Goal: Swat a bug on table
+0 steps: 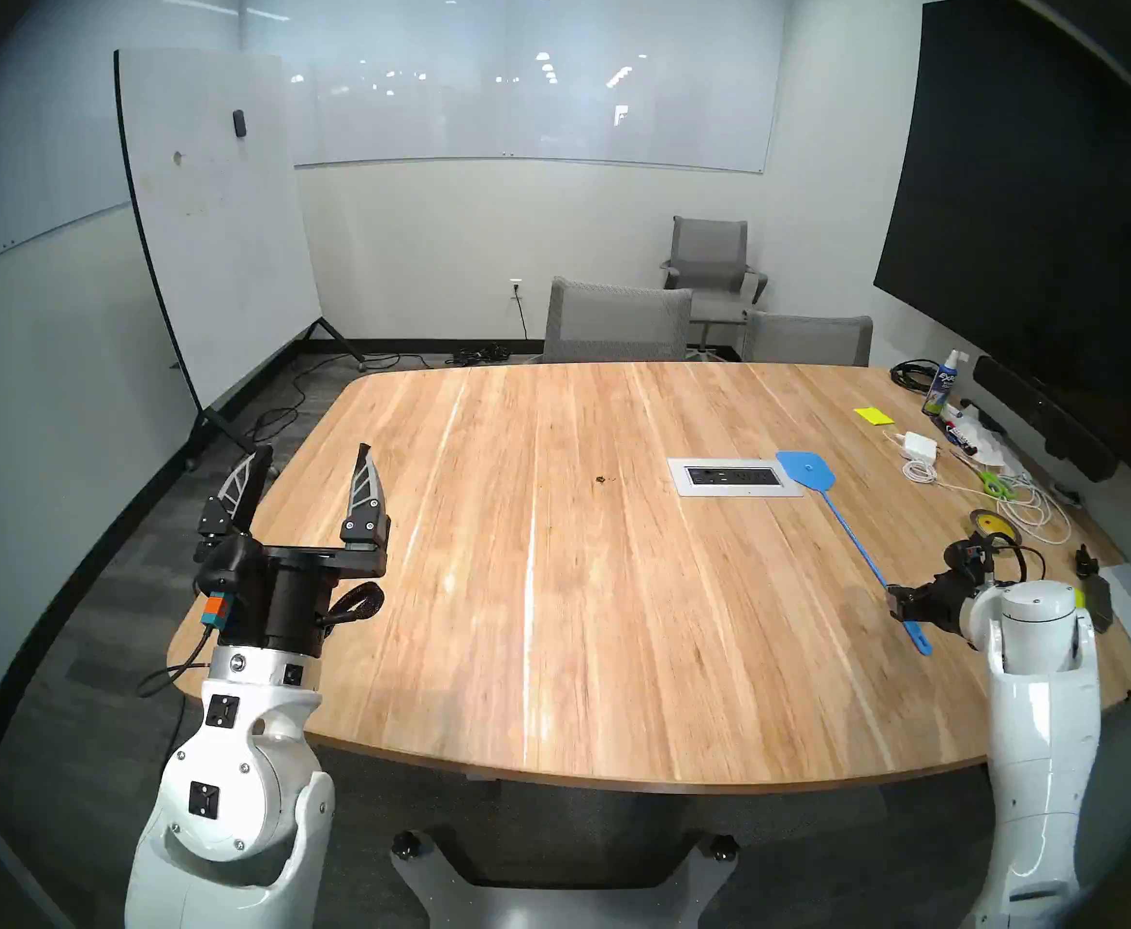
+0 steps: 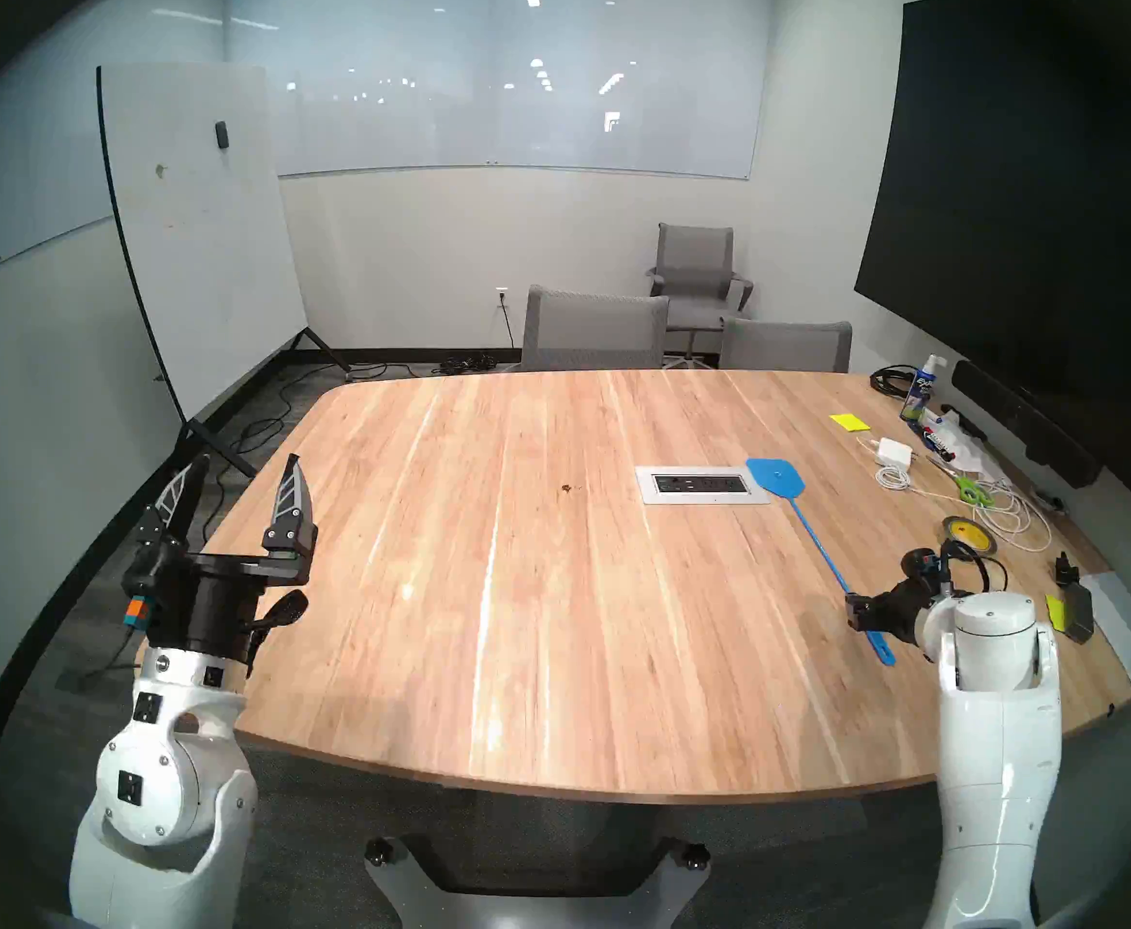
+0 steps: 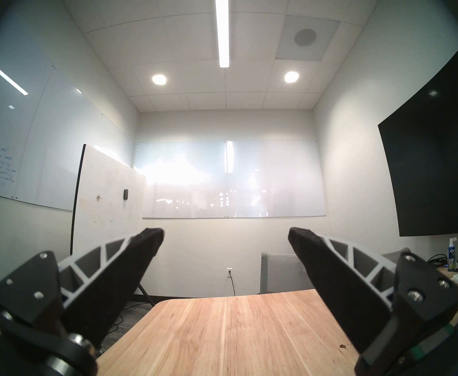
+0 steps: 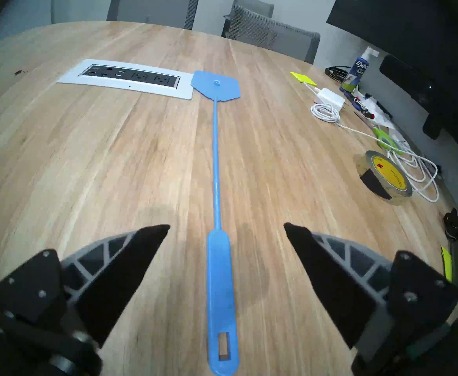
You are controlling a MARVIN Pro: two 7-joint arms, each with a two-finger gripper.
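Note:
The fly swatter's blue head spreads about as wide as the robot's open fingers, so the right gripper needs to grab the fly swatter by its narrow handle next.
The bug is a tiny dark speck near the middle of the light-wood table, left of the power outlet panel. It also shows in both wrist views. A blue fly swatter lies flat on the table, its head by the panel's right end. Its handle runs between the fingers of my right gripper, which is open and not touching it. My left gripper stands open and empty over the table's left edge, pointing forward, towards the far wall.
The table's right side holds a tape roll, white charger and cable, green scissors, yellow notes and a spray bottle. Grey chairs stand at the far edge. A whiteboard on a stand is at the left.

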